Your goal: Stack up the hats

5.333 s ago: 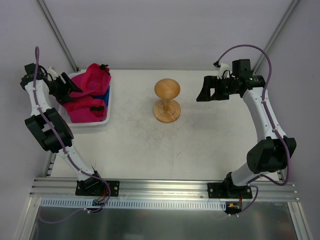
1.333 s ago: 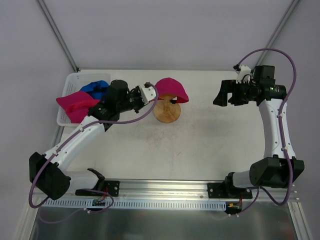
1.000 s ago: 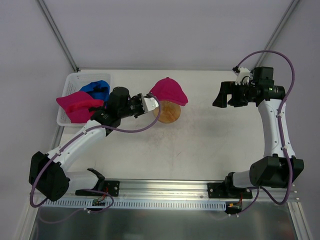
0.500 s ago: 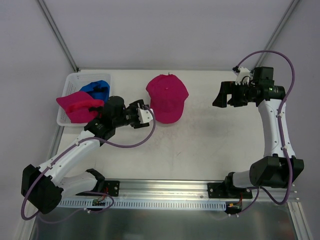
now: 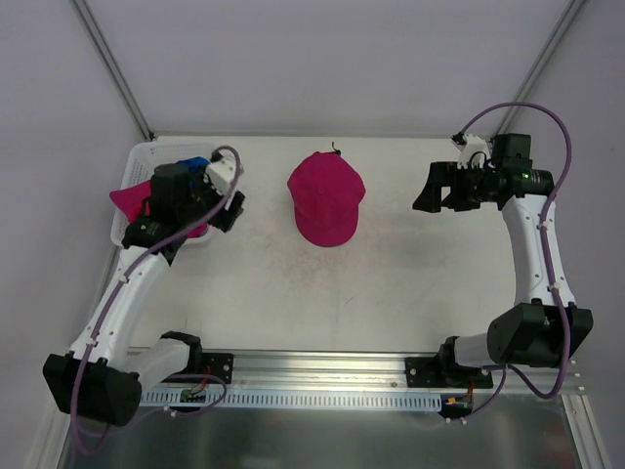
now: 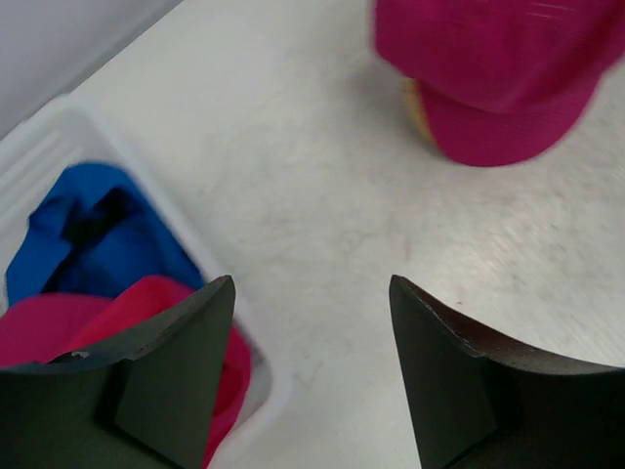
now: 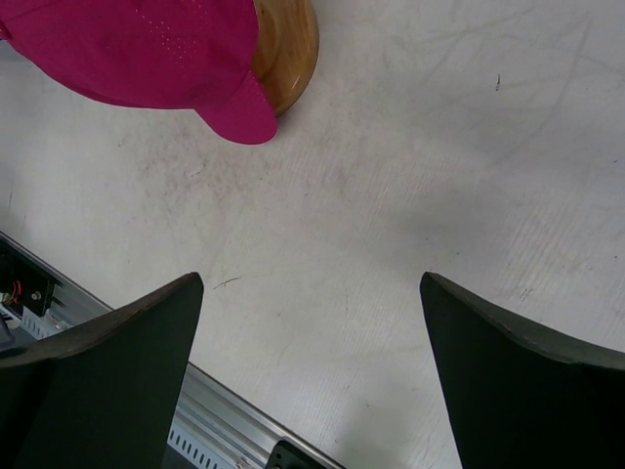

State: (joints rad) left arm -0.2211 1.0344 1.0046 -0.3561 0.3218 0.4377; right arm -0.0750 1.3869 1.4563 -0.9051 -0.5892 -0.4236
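Observation:
The second pink cap (image 5: 132, 198) (image 6: 142, 318) needs one side of its edge free so my right gripper can stack it, so my left gripper should grab the other side next.
A magenta-pink cap (image 5: 326, 198) sits on the wooden stand at the table's middle; it also shows in the left wrist view (image 6: 498, 73) and the right wrist view (image 7: 146, 49). A second pink cap (image 5: 132, 198) and a blue cap (image 5: 195, 164) lie in the white basket (image 5: 135, 154) at the far left; the left wrist view shows the pink one (image 6: 59, 327) and the blue one (image 6: 93, 239). My left gripper (image 5: 229, 198) is open and empty beside the basket's right edge. My right gripper (image 5: 425, 191) is open and empty, at the right above the table.
The tan wooden stand (image 7: 288, 44) peeks out under the centre cap in the right wrist view. An aluminium rail (image 5: 322, 366) runs along the table's near edge. Slanted frame poles stand at the back corners.
My left gripper let go of the pink cap over the wooden stand and drew back left to the basket. The cap now rests on the stand. The right arm has barely moved.

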